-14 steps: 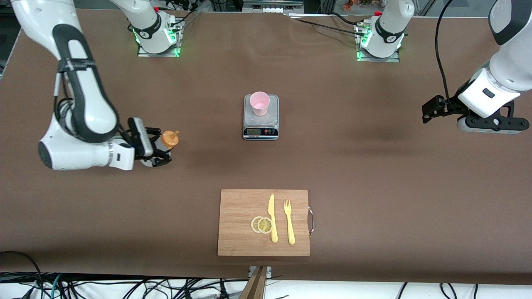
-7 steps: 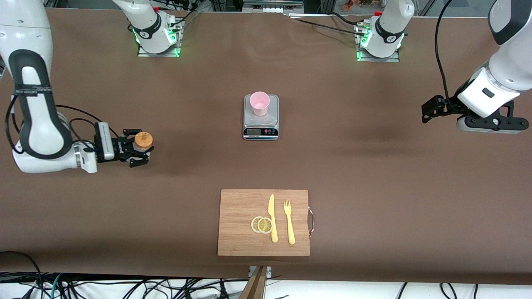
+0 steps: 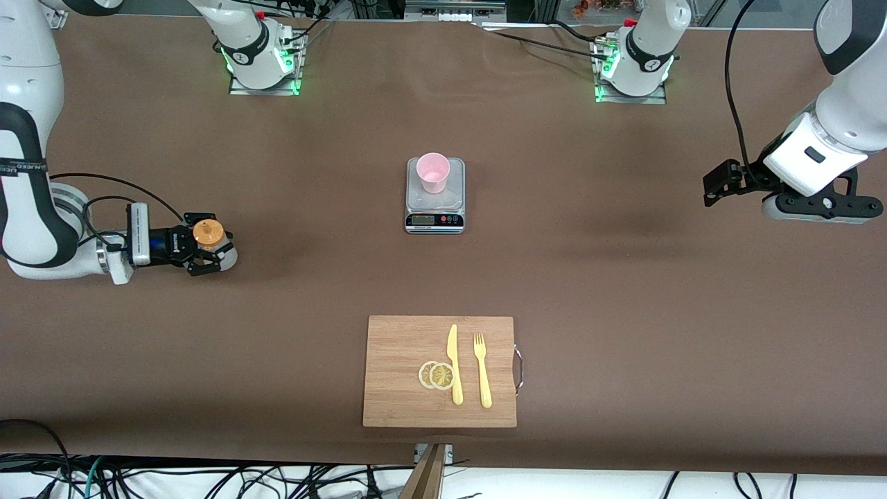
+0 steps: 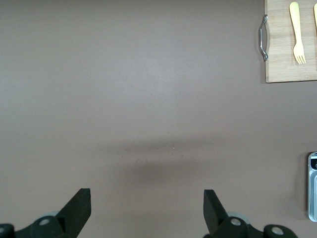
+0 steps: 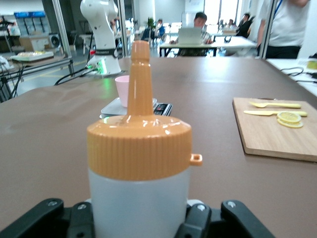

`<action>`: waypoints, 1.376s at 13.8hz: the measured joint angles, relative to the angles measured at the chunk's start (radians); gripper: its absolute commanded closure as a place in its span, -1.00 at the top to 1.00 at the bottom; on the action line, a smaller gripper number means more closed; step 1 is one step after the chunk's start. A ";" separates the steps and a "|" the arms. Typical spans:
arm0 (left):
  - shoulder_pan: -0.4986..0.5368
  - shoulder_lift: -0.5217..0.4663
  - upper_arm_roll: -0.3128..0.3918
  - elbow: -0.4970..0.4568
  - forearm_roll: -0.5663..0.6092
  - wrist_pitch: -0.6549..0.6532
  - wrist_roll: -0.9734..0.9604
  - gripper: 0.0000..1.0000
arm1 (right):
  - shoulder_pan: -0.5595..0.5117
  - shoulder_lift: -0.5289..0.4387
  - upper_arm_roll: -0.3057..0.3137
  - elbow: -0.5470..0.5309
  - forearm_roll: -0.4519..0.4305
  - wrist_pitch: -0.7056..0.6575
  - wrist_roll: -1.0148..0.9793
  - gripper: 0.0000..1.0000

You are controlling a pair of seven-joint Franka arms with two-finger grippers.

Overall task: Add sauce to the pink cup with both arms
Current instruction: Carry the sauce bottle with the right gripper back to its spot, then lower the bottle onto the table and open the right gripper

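The sauce bottle hangs raised above the brown table in the front view, so my right gripper keeps holding the sauce bottle for now. I should lower it about 6 cm first, then open my right gripper to let go.
The sauce bottle [image 3: 206, 234], whitish with an orange nozzle cap, stands upright low over the table toward the right arm's end. My right gripper [image 3: 208, 251] is shut on its body. In the right wrist view the sauce bottle [image 5: 140, 163] fills the foreground, held around its body below the cap by the right gripper [image 5: 140, 220]. The pink cup [image 3: 433, 172] stands on a small scale [image 3: 434, 209] mid-table, also visible as the pink cup [image 5: 122, 90] past the nozzle. My left gripper [image 3: 717, 181] waits open over bare table at the left arm's end; the left gripper [image 4: 146, 208] holds nothing.
A wooden cutting board [image 3: 398, 367] lies nearer the front camera than the scale, carrying a yellow knife [image 3: 454, 364], a fork [image 3: 482, 371] and two lemon slices [image 3: 436, 375]. The board's corner [image 4: 285, 59] and the scale's edge [image 4: 312, 186] show in the left wrist view.
My right arm has carried the sauce bottle along the table toward its own end, away from the cup and scale. The left arm has not moved.
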 measured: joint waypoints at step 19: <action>0.000 0.004 -0.001 0.000 0.000 0.000 0.000 1.00 | -0.043 0.172 0.001 0.000 0.150 -0.079 -0.167 0.92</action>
